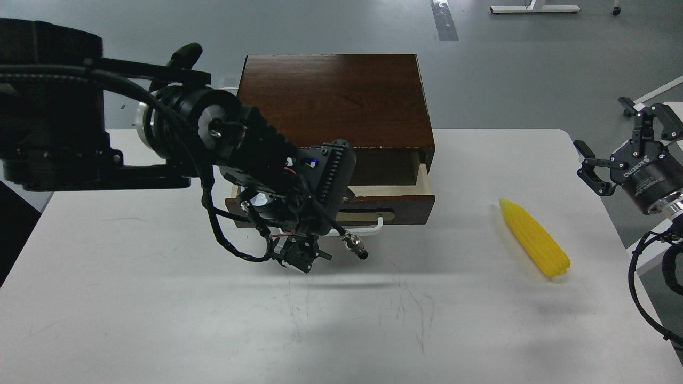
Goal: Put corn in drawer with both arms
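Note:
The corn needs to go in the drawer (408, 205). My right gripper should grab the corn by its thick end (554, 261) next.
The corn (535, 238) lies on the white table (160, 309) at the right, pointed end toward the back. The drawer (408, 205) of the dark brown box (333, 98) stands slightly open, showing pale wood inside. Part of its white bar handle (373, 229) shows. My left gripper (302, 257) hangs in front of the drawer's left half, hiding the left part of the handle. It is dark and tangled with cables, so its fingers cannot be told apart. My right gripper (629, 140) is open and empty, off the table's right edge, behind and to the right of the corn.
A loose cable with a metal plug (354, 246) dangles from the left wrist in front of the handle. The left arm's bulk covers the table's back left. Grey floor lies beyond the table.

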Robot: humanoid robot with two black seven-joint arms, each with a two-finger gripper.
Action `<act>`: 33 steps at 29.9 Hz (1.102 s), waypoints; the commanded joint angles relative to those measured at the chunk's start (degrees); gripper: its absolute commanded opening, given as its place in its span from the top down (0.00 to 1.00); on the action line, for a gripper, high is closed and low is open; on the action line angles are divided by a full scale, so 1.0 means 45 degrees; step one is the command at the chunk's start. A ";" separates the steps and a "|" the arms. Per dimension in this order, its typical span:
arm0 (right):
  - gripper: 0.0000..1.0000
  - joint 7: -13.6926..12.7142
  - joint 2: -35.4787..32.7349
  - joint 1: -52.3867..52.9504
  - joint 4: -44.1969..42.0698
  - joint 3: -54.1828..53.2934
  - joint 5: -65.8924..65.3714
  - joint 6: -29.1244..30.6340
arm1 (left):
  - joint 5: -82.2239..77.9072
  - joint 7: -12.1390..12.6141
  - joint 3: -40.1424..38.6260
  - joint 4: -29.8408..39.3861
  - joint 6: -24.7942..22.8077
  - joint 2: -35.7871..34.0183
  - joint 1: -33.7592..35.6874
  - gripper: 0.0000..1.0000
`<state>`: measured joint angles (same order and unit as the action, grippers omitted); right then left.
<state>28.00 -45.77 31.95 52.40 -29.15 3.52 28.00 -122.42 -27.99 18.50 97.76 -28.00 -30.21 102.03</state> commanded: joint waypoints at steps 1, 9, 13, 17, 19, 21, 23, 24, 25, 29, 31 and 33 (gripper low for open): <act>0.00 0.0000 -0.0005 -0.0029 0.0016 -0.0006 -0.0020 0.0000 | 0.2629 -0.0002 -0.0946 -0.0122 0.0458 -0.1137 -0.1479 0.02; 0.00 0.0000 -0.0121 -0.0302 -0.0004 -0.0006 -0.0001 0.0000 | 1.1834 -0.0002 -0.2002 -0.1057 0.0791 -0.3265 -0.3394 0.02; 0.00 0.0000 -0.0219 -0.0361 -0.0004 -0.0006 -0.0001 0.0000 | 1.6367 -0.0002 -0.2022 -0.1643 0.1025 -0.3813 -0.3979 0.02; 0.00 0.0000 -0.0433 -0.0361 -0.0004 0.0072 -0.0001 0.0000 | 2.0768 -0.0002 -0.2041 -0.2385 0.1435 -0.4438 -0.5112 0.02; 0.00 0.0000 -0.0512 -0.0380 0.0035 0.0092 -0.0020 0.0000 | 2.1712 -0.0002 -0.2041 -0.2679 0.1495 -0.4595 -0.5484 0.02; 0.00 0.0000 -0.0668 -0.0419 0.0055 0.0111 -0.0020 0.0000 | 2.3196 -0.0002 -0.2158 -0.3090 0.1456 -0.4732 -0.6012 0.02; 0.00 0.0000 -0.0785 -0.0478 0.0035 0.0150 -0.0079 0.0000 | 2.5028 -0.0002 -0.2741 -0.3518 0.1358 -0.4888 -0.6751 0.02; 0.00 0.0000 -0.0863 -0.0478 0.0035 0.0150 -0.0079 0.0000 | 2.5385 -0.0002 -0.2957 -0.3675 0.1358 -0.4889 -0.6968 0.02; 0.00 0.0000 -0.0941 -0.0458 0.0016 0.0150 -0.0098 0.0000 | 2.5659 -0.0002 -0.3153 -0.3870 0.1358 -0.4889 -0.7202 0.02; 0.00 0.0000 -0.1584 -0.0458 -0.0004 0.0150 -0.1012 0.0000 | 2.6618 -0.0002 -0.4927 -0.5099 0.1358 -0.4714 -0.9074 0.02; 0.00 0.0000 -0.1858 -0.0420 -0.0004 0.0131 -0.1870 0.0000 | 2.6755 -0.0002 -0.5786 -0.5723 0.1358 -0.4481 -0.9953 0.02; 0.00 0.0000 -0.2053 -0.0342 0.0015 0.0131 -0.2649 0.0000 | 2.6833 -0.0002 -0.6314 -0.6056 0.1319 -0.4305 -1.0577 0.02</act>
<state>28.00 -53.45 29.91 52.37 -28.46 -2.92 28.00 -2.50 -28.01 -5.41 73.50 -21.88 -50.91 59.42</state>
